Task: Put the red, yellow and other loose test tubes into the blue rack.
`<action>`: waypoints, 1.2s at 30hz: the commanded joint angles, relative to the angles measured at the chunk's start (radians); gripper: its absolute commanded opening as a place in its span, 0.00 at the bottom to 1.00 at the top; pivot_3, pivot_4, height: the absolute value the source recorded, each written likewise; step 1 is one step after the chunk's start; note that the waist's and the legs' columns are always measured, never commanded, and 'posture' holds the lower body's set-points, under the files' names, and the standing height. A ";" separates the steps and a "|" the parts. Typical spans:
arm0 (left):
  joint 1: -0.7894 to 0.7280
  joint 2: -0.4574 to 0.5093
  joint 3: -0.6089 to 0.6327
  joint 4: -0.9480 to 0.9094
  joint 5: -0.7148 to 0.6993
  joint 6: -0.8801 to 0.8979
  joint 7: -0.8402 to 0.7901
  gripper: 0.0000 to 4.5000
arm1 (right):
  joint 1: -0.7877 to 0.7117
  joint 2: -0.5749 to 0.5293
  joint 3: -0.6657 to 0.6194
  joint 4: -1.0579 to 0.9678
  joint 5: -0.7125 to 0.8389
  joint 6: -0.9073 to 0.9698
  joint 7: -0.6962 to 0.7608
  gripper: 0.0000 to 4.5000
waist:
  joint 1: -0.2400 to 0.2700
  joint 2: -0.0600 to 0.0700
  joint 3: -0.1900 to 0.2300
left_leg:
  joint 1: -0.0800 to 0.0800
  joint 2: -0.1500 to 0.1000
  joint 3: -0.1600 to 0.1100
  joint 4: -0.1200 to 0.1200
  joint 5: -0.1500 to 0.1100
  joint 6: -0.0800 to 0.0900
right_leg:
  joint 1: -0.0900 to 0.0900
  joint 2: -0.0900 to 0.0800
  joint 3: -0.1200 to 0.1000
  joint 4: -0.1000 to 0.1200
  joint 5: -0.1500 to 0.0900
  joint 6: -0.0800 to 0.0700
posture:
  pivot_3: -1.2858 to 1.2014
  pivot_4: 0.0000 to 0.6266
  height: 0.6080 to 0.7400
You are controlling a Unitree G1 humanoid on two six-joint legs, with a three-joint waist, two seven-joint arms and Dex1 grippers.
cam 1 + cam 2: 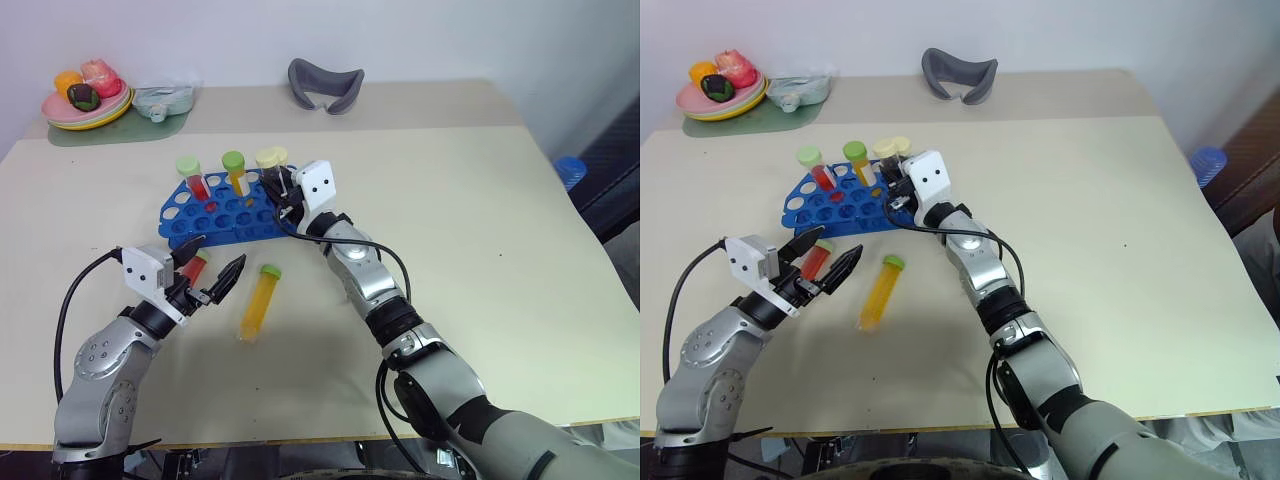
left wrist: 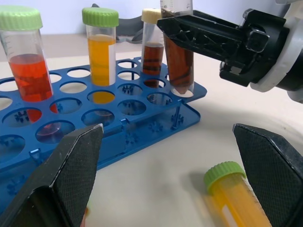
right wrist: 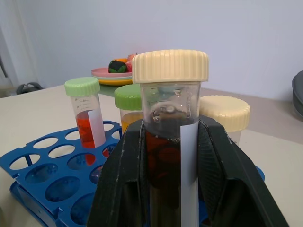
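Note:
The dark brown tube with the pale-yellow cap has its tip at a hole of the blue rack in the left wrist view and would slide down into it and stay upright, so my right gripper should open its fingers.
The blue rack stands left of the table's middle. In it stand a red test tube, a yellow-orange one and a dark brown one. My right gripper is shut on another dark brown tube with a pale-yellow cap and white label, upright, its tip at a hole at the rack's right end. A loose yellow-orange tube lies on the table in front of the rack. My left gripper hangs open beside it, over a loose red tube.
A plate of toy food rests on a pale green mat at the far left corner, with a clear lidded cup beside it. A grey curved cushion lies at the far edge. A blue object is beyond the right edge.

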 commanded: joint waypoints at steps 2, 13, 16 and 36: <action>-0.008 0.010 0.000 -0.028 -0.002 -0.011 -0.005 1.00 | -0.033 0.023 -0.027 0.026 -0.012 -0.031 -0.005 0.18 | 0.001 0.000 0.000 | 0.000 0.000 0.000 0.000 0.000 0.000 | 0.000 0.000 0.000 0.000 0.000 0.000 | 0.52 0.24 1.00; -0.006 0.015 0.000 -0.029 -0.005 -0.007 -0.010 1.00 | 0.000 0.033 -0.042 -0.005 0.002 -0.040 0.029 0.85 | 0.000 0.000 0.000 | 0.001 0.000 0.000 0.000 0.000 0.000 | 0.001 0.000 0.000 0.000 0.000 0.000 | 0.52 0.24 1.00; -0.007 0.016 -0.003 -0.030 -0.006 -0.007 -0.009 1.00 | 0.009 0.032 -0.048 -0.039 0.003 -0.050 0.027 0.98 | 0.001 0.000 0.000 | 0.001 0.000 0.000 0.000 0.000 0.000 | 0.001 0.000 0.000 0.000 0.000 0.000 | 0.52 0.24 1.00; -0.271 0.275 -0.099 -0.293 -0.060 0.668 0.193 1.00 | 0.372 -0.611 -0.111 -0.947 0.288 0.525 0.532 0.98 | 0.005 0.000 0.000 | 0.001 -0.001 -0.001 0.000 0.000 0.000 | 0.003 0.000 0.000 -0.001 0.000 0.000 | 0.52 0.24 1.00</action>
